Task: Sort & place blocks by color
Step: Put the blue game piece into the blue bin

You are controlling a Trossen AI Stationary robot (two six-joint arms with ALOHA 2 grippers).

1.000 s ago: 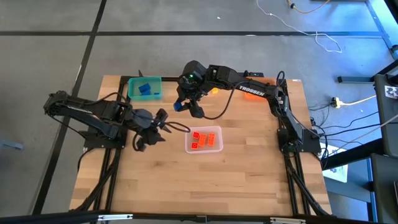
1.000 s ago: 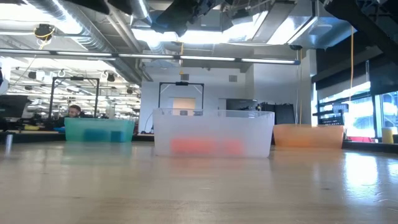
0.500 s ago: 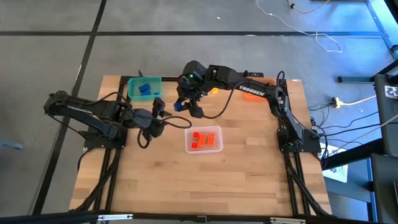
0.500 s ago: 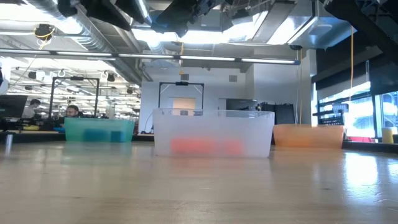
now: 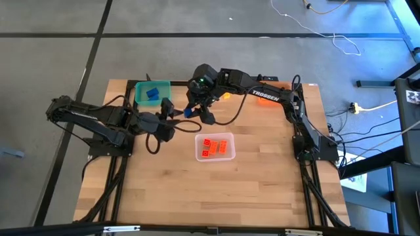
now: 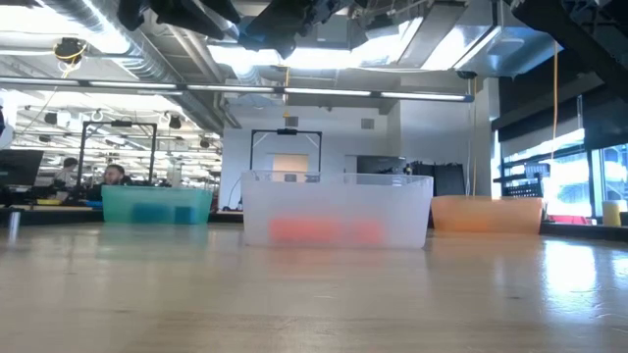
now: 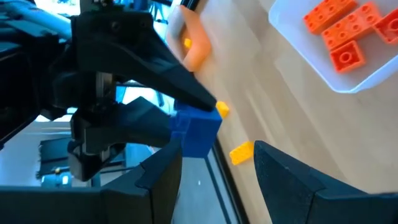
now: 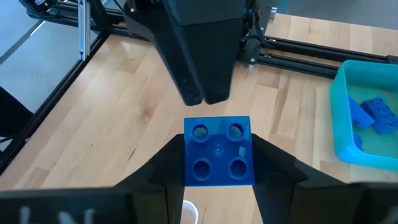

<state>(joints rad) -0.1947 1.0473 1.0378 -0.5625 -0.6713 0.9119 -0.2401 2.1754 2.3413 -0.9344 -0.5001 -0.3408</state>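
The blue block should go into the teal bin, so next my left gripper should grab it by its studded top and its bottom (image 7: 181, 124).
A blue block (image 8: 219, 152) with a two-by-two top hangs above the table between the fingers of my right gripper (image 8: 219, 163), which stands near the table's far middle (image 5: 193, 113). My left gripper (image 5: 168, 110) is open and points at that block from the left, close by; it holds nothing (image 7: 216, 163). More blue blocks lie in the teal bin (image 5: 152, 93), and red-orange blocks (image 7: 345, 37) in the clear bin (image 5: 215, 147). Two yellow blocks (image 7: 241, 152) lie on the table beyond the blue block. My right gripper pinches the blue block by two opposite side faces (image 8: 186, 155) between its two fingers. The fingers slant down from the table's far right. The block is lifted clear of the table, its two-by-two face turned toward the wrist.
An orange bin (image 6: 486, 213) stands at the far right, mostly under my right arm in the high view. The teal bin is at the far left and the clear bin (image 6: 336, 208) at the middle. Bare wood spreads across the near half of the table (image 5: 216, 196).
My left gripper has swung toward the table's far edge and rolled at the wrist, so it now points at the blue block in my right gripper. It has stayed open.
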